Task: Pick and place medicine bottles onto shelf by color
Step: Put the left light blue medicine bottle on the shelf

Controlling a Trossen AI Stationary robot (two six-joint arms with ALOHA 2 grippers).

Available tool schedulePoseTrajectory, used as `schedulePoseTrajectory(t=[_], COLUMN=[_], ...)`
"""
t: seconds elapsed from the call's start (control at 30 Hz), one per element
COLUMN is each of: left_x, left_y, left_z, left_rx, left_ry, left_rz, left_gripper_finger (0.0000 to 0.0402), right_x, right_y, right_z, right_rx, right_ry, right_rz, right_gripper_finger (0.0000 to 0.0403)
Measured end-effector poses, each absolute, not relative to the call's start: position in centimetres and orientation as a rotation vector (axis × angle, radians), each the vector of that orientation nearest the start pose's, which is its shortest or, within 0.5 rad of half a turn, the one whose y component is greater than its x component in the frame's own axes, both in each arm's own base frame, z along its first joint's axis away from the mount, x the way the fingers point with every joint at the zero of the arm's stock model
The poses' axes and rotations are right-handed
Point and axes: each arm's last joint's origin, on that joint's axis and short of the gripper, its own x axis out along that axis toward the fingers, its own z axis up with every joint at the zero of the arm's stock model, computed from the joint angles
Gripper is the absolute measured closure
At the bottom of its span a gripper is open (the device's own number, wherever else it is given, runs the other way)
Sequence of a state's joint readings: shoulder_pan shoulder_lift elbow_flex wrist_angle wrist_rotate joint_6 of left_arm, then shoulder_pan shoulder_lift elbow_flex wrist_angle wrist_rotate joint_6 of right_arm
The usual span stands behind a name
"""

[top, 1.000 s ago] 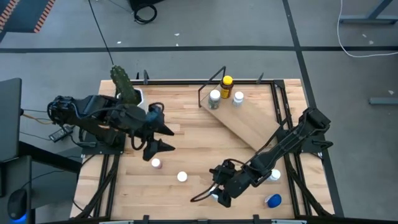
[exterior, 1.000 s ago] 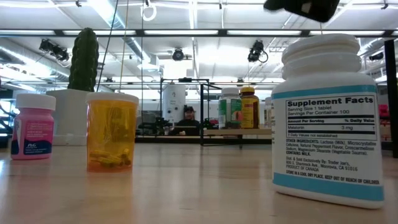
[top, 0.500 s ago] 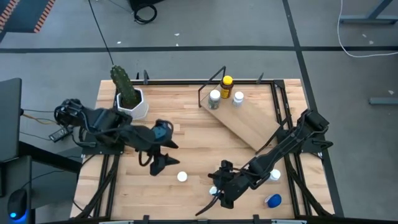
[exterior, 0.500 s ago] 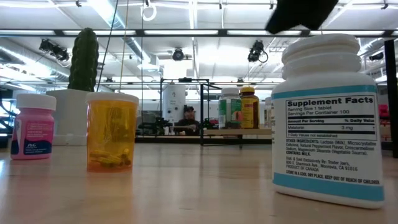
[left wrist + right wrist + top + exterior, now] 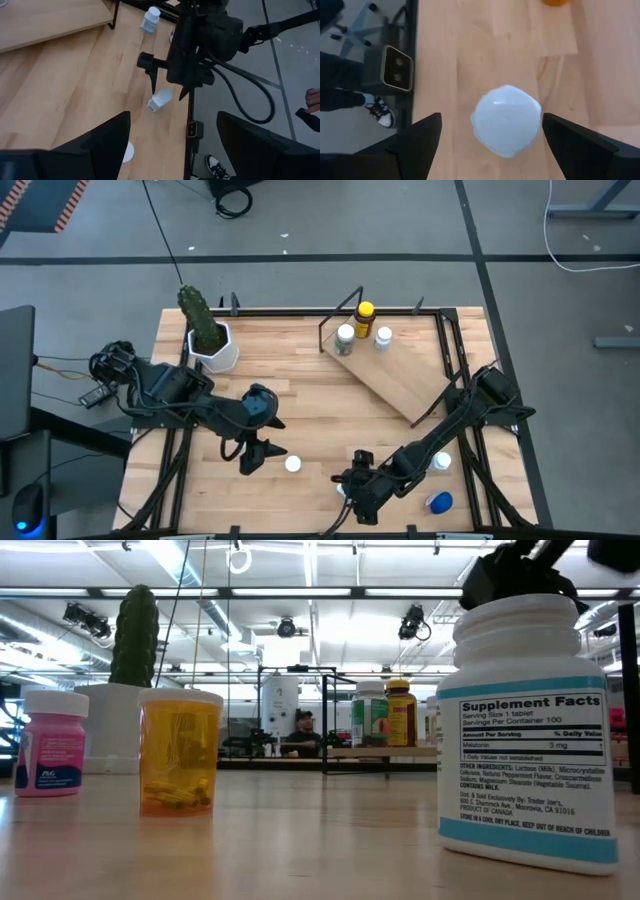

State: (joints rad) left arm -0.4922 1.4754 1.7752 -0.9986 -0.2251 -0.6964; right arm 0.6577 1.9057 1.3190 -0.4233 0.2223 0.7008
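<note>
Next, my right gripper takes the white medicine bottle by its cap (image 5: 341, 489), to stand it on the shelf (image 5: 400, 375) with the other bottles.
A white medicine bottle (image 5: 506, 127) stands upright on the tabletop near the near edge, and looms large in the low view (image 5: 530, 730). My right gripper (image 5: 497, 150) hangs open just above it, one finger on either side of its cap, with a gap on each side. My left gripper (image 5: 262, 438) hovers open left of centre over the table, above a white-capped bottle (image 5: 127, 152). The shelf (image 5: 400, 375) lies slanted at the far right. Three bottles stand on its far end, one of them yellow-capped (image 5: 364, 313).
A pink bottle (image 5: 50, 755) and an orange bottle (image 5: 180, 750) stand on the table left of centre. A white-capped bottle (image 5: 440, 462) and a blue-capped one (image 5: 438, 502) stand at the near right. A potted cactus (image 5: 205, 330) stands at the far left.
My right gripper has come down over the white bottle near the near edge. My left gripper has swung toward the near edge and a little toward the right, and now covers the white cap that showed beside it before. No bottle has moved.
</note>
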Motion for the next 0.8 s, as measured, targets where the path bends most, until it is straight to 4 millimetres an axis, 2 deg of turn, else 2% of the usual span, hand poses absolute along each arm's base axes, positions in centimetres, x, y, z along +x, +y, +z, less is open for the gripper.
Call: schedulePoseTrajectory(t=[0.23, 0.67, 0.8], left_x=[25.22, 25.23, 25.23], left_y=[-13.2, -13.19, -13.19], left_z=[43.43, 43.42, 43.43], left_rx=[-0.437, -0.442, -0.443], left_ry=[0.712, 0.712, 0.712], left_rz=[-0.021, -0.019, -0.019], left_gripper_finger=[0.0099, 0.0099, 0.01], right_x=[31.82, 31.85, 31.72], right_y=[23.39, 23.56, 23.47], right_z=[18.83, 18.06, 17.98], right_rx=[0.19, 0.191, 0.195], right_ry=[0.942, 0.974, 0.989], right_rz=[-0.005, 0.0, -0.013], right_gripper_finger=[0.0067, 0.0093, 0.0123])
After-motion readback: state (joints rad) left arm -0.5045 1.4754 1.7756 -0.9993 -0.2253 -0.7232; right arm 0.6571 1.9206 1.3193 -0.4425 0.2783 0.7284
